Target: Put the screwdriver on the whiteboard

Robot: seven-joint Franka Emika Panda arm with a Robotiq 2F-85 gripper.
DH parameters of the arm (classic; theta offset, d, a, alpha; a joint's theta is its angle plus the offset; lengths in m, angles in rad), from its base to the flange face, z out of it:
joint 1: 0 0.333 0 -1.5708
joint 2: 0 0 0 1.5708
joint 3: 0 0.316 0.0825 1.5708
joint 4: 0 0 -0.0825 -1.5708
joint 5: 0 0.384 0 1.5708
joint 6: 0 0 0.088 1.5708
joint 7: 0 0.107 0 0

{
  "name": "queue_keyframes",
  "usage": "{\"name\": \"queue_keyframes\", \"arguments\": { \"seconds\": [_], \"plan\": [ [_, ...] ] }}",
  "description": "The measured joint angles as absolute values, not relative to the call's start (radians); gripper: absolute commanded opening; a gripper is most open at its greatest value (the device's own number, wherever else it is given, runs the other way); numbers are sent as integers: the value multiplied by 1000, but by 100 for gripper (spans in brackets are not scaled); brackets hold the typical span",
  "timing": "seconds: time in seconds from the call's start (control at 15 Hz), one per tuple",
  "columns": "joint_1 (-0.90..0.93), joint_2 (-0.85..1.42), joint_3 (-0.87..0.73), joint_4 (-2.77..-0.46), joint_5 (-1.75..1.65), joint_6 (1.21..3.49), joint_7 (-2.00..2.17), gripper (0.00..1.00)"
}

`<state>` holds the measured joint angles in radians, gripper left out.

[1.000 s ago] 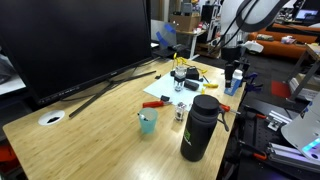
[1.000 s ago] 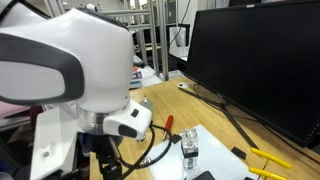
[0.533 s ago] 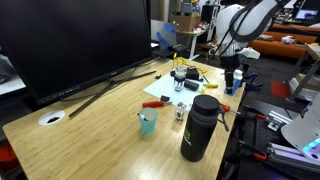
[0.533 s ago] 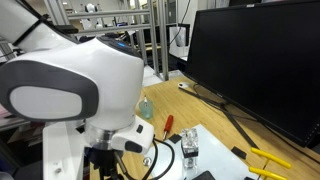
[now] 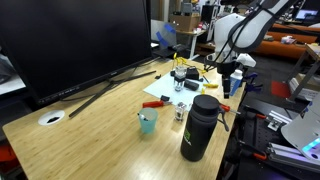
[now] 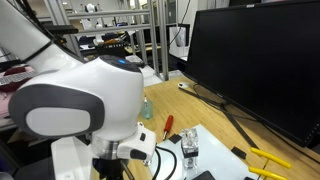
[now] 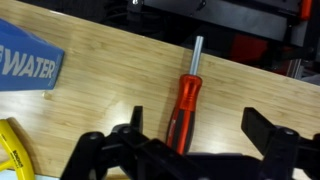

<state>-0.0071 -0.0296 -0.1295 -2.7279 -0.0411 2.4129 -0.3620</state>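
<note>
The screwdriver's handle looks small and far below my fingers, so closing now would miss. It is too early to close, and my gripper lowers first.
The screwdriver [image 7: 181,103] has a red and black handle and a bare metal shaft. It lies on the wooden table directly under my gripper [image 7: 197,122]. The gripper is open, with its handle end between the two dark fingers and neither touching it. In an exterior view the gripper [image 5: 228,84] hangs low over the table's edge near the robot. The red screwdriver also shows in an exterior view [image 6: 167,127]. The whiteboard [image 5: 160,89] is a thin white panel lying flat mid-table, apart from the gripper, with small items on it.
A large black monitor [image 5: 75,40] fills the back of the table. A black bottle [image 5: 199,128] and a teal cup [image 5: 148,122] stand at the front. A blue "WATER" label [image 7: 25,60] and a yellow object [image 7: 10,150] lie beside the screwdriver.
The arm has come straight down towards the table's edge. The gripper now sits low over the screwdriver. The objects on the table have not moved.
</note>
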Motion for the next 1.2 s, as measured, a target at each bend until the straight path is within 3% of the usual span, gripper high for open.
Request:
{"name": "queue_keyframes", "arguments": {
  "seconds": [1.2],
  "plan": [
    [-16,195,-73,-2727,-74,2648,-314,100]
  ]
}}
